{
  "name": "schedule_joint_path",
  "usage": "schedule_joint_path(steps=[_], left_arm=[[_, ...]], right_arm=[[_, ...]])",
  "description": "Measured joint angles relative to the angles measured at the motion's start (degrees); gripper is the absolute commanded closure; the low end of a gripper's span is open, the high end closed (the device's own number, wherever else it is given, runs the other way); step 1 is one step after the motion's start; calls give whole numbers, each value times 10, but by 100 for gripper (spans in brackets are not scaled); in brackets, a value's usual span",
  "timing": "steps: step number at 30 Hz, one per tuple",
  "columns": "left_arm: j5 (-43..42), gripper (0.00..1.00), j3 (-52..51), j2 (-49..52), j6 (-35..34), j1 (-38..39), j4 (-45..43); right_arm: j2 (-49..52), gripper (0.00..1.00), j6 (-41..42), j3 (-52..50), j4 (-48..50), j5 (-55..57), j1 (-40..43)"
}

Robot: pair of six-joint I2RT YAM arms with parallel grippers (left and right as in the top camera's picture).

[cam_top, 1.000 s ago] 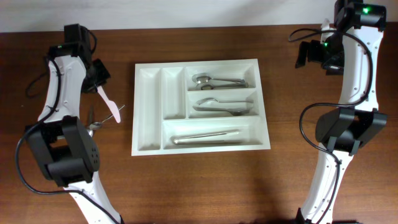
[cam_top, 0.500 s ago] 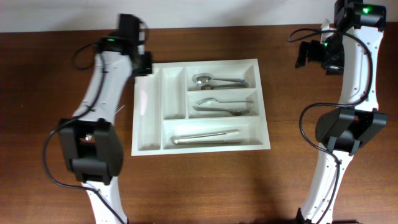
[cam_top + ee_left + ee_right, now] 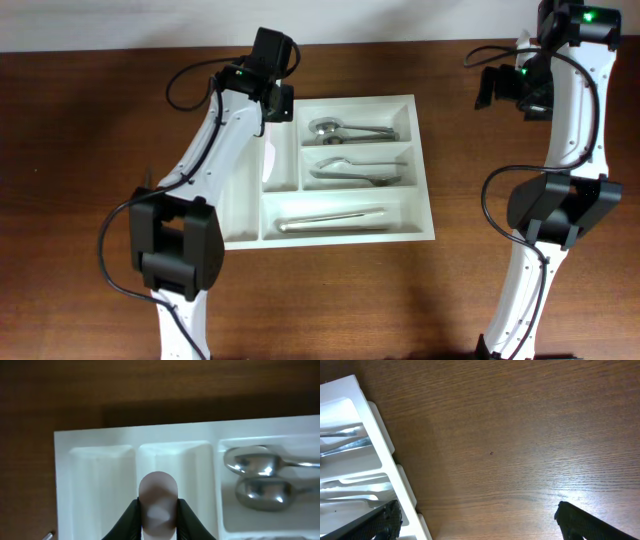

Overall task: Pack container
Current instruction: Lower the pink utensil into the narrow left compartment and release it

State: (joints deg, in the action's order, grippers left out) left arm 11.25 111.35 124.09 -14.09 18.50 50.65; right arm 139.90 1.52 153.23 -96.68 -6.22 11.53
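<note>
I need to lower the pale utensil before my left gripper lets go of it, because the pale utensil's rounded end (image 3: 158, 491) is high up beside the narrow compartment's divider (image 3: 136, 466).
The container (image 3: 426, 170) is a white compartment tray in the middle of the table. My left gripper (image 3: 272, 110) hangs over its upper left part, shut on a pale flat plastic utensil (image 3: 270, 160). In the left wrist view the utensil's rounded end (image 3: 158, 490) sticks out between the black fingers (image 3: 131, 520), above the second narrow compartment (image 3: 195, 465). The left gripper (image 3: 158, 512) clamps it from both sides. My right gripper (image 3: 497, 86) stands open at the far right, off the tray (image 3: 380, 460), with only bare wood between its fingers (image 3: 575, 520).
Metal spoons (image 3: 350, 128) lie in the top right compartment, more cutlery (image 3: 350, 170) in the one below, and long pieces (image 3: 330, 220) in the bottom one. A metal tip (image 3: 48, 535) shows on the wood left of the tray.
My left arm has swung from the table left of the tray to above the tray's narrow compartments, carrying the pale utensil. The right arm has not moved.
</note>
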Motion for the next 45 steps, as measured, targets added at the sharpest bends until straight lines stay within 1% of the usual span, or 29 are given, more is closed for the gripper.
schedule_joint_path(steps=[8,9,10,11,13,14,17,20,23,29,30,32,37,40,45], left_arm=[[-6,98,0,61,-22,2,-8],[-7,92,0,64,-23,2,-9],[-7,77,0,64,-23,3,-11],[-7,57,0,64,-23,3,-15],[-7,30,0,64,-26,4,-22],[-9,27,0,64,-27,4,-21],[-9,22,0,64,-30,4,-21],[-9,21,2,64,-30,4,-12],[-9,21,24,64,-29,4,18],[-3,21,133,64,-29,-7,139],[-2,21,163,64,-29,-19,170],[1,20,187,64,-31,-37,206],[12,20,200,64,-44,-97,273],[15,20,200,64,-58,-133,299],[19,20,200,64,-76,-158,330]], right_arm=[[0,1,0,0,0,0,0],[0,1,0,0,0,0,0],[0,1,0,0,0,0,0],[0,1,0,0,0,0,0],[0,1,0,0,0,0,0],[0,1,0,0,0,0,0],[0,1,0,0,0,0,0],[0,1,0,0,0,0,0],[0,1,0,0,0,0,0],[0,1,0,0,0,0,0],[0,1,0,0,0,0,0],[0,1,0,0,0,0,0],[0,1,0,0,0,0,0],[0,1,0,0,0,0,0],[0,1,0,0,0,0,0]])
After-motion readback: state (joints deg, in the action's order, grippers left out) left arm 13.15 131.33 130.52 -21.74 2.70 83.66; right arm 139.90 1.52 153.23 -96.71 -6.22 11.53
